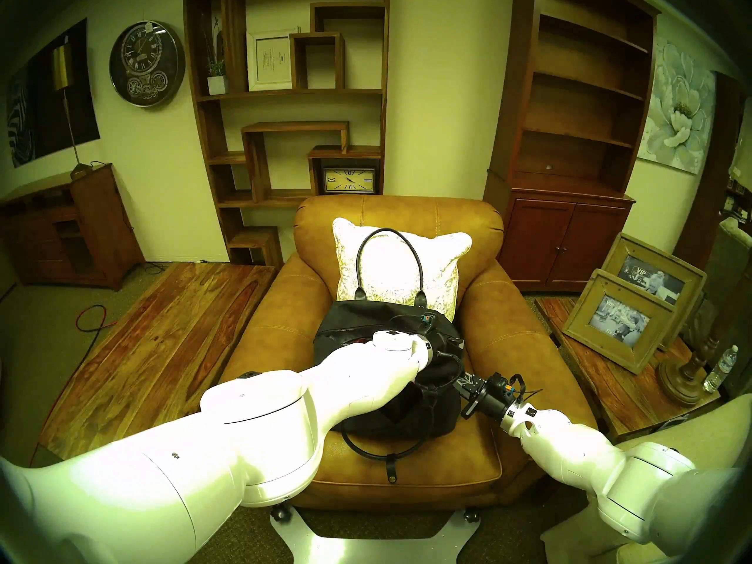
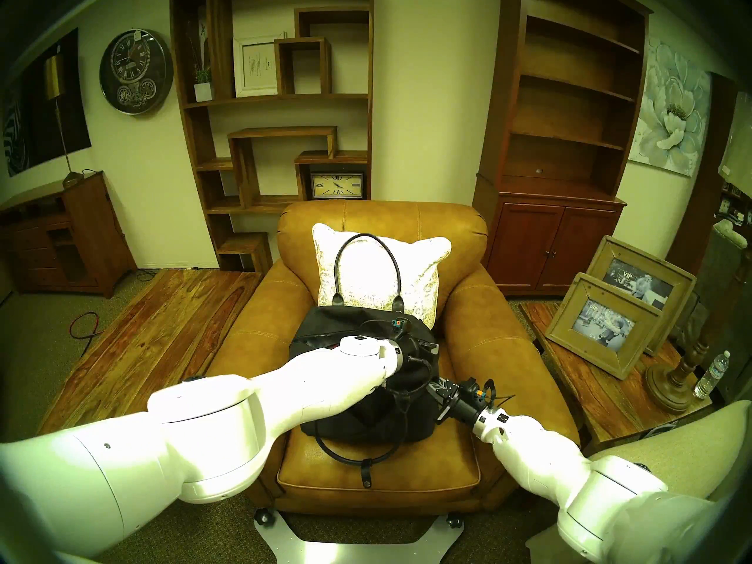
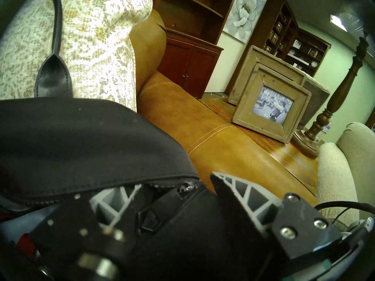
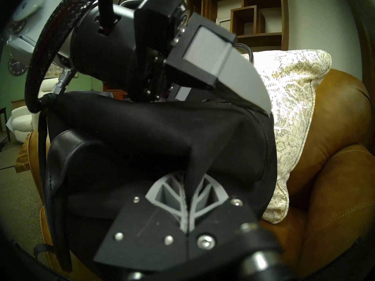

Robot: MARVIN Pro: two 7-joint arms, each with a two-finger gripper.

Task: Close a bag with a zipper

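Note:
I will pinch the zipper next with my left gripper by its flat black pull tab [image 3: 154, 214], because the small metal slider [image 3: 186, 188] sits close against the bag's cloth.
The black bag [image 1: 350, 317] sits on the seat of a tan leather armchair [image 1: 512, 327], in front of a white cushion [image 1: 411, 266]. One handle [image 1: 386, 235] leans on the cushion, the other [image 1: 378, 453] hangs over the bag's front. The zipper [image 3: 162, 182] is parted, its slider [image 3: 183, 190] near the bag's right end. My left gripper [image 3: 176, 180] is open and straddles the slider end; it also shows from the head [image 1: 445, 343]. My right gripper [image 4: 189, 177] is shut on a fold of the bag's right end wall [image 4: 194, 152], low beside the seat [image 1: 464, 382].
A wooden side table [image 1: 602, 372] right of the armchair holds two picture frames [image 1: 618, 319], a lamp base [image 1: 679, 376] and a water bottle [image 1: 722, 368]. A long wooden table [image 1: 162, 327] stands to the left. A beige seat [image 3: 336, 173] is at the near right.

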